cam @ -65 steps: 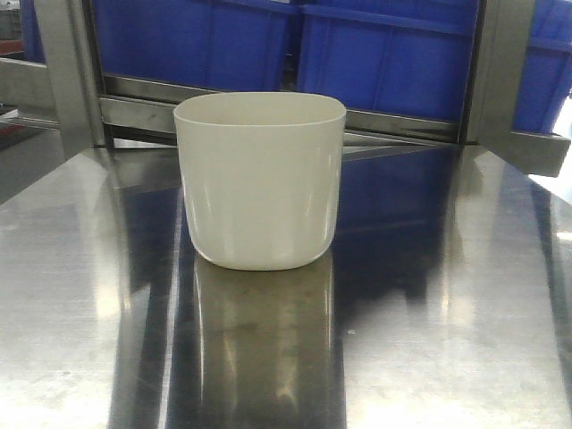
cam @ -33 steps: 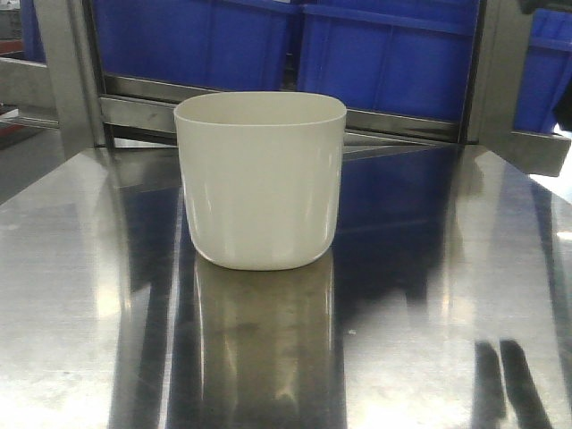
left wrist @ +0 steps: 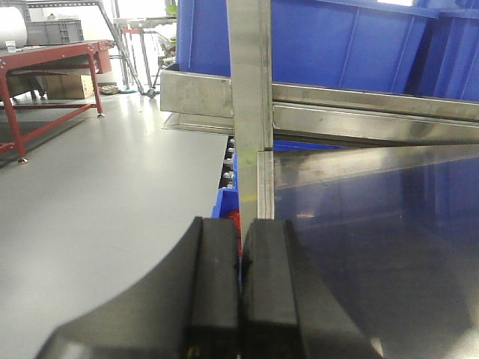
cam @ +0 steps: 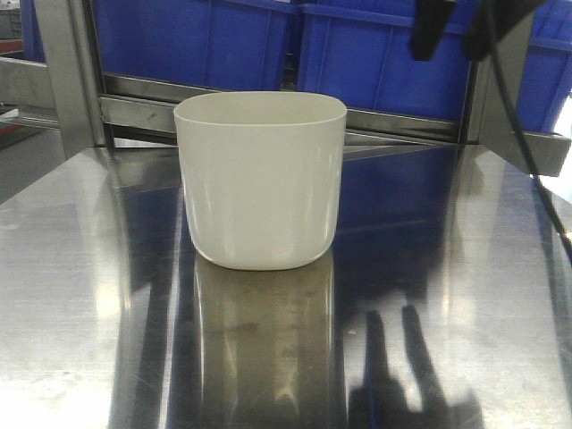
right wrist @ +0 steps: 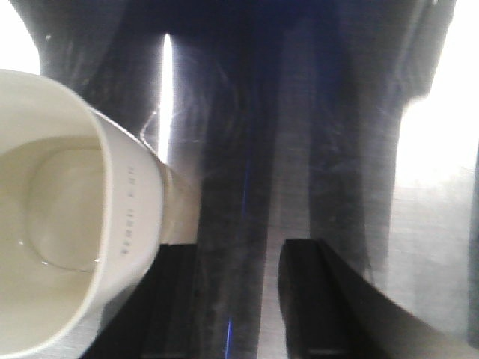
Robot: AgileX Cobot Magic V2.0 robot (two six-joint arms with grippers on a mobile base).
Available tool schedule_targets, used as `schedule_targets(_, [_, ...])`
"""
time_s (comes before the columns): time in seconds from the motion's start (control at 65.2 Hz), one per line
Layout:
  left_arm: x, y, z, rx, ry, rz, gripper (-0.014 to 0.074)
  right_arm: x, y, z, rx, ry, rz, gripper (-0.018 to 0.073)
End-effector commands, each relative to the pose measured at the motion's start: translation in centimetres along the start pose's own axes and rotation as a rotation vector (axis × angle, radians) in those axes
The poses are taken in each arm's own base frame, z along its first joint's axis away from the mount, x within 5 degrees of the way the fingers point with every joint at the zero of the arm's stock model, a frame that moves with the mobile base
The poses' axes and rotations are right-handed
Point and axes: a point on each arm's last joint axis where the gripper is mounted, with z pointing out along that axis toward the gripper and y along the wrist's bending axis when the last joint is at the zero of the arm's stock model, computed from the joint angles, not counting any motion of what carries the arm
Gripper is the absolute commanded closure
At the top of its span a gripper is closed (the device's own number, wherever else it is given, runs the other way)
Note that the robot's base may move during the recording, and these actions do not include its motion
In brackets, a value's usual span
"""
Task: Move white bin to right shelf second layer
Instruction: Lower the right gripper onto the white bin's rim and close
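Note:
My right gripper grabs the white bin by its rim next, to move it to the right shelf's second layer.
The white bin stands upright on the shiny steel tabletop, empty inside. My right gripper hangs open above and to the right of it, in front of the blue crates. In the right wrist view the bin lies at the left, its rim just left of the left finger; the right gripper has only bare table between its fingers. My left gripper is shut on nothing, at the table's left edge beside a steel post. The right shelf second layer is out of view.
Large blue crates sit on a steel rack rail right behind the table. Steel uprights flank the bin. A cable trails down from the right arm. Grey floor and a red-framed table lie to the left.
The right gripper has come into the front view from the upper right, moving left toward the bin. Its dark reflection on the table has shifted left. The bin has stayed put.

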Motion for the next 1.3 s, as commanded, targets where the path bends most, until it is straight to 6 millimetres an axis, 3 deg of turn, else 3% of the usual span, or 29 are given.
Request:
schedule_targets(0.0, [0.4,0.0,0.0,-0.004,-0.06,-0.009,0.0512,-1.6,1.0,-1.9,-0.024,-0.076,-0.006,0.0198])
schedule_targets(0.23, [0.4,0.0,0.0,-0.004,-0.06,-0.009,0.0512,-2.4,3.2,-0.2,-0.038,-0.018,0.033,0.0198])
schedule_targets(0.567, [0.4,0.0,0.0,-0.004,-0.06,-0.009,0.0512,-1.7,5.4,0.3,-0.098,-0.005,0.014,0.0198])
schedule_targets(0.966, [0.4,0.0,0.0,-0.004,-0.06,-0.009,0.0512,-1.4,5.6,3.1,-0.052,0.064,0.008,0.0198])
schedule_targets(1.288, [0.4,0.0,0.0,-0.004,-0.06,-0.009,0.0512,-1.7,4.2,4.9,0.002,0.112,0.039,0.0198])
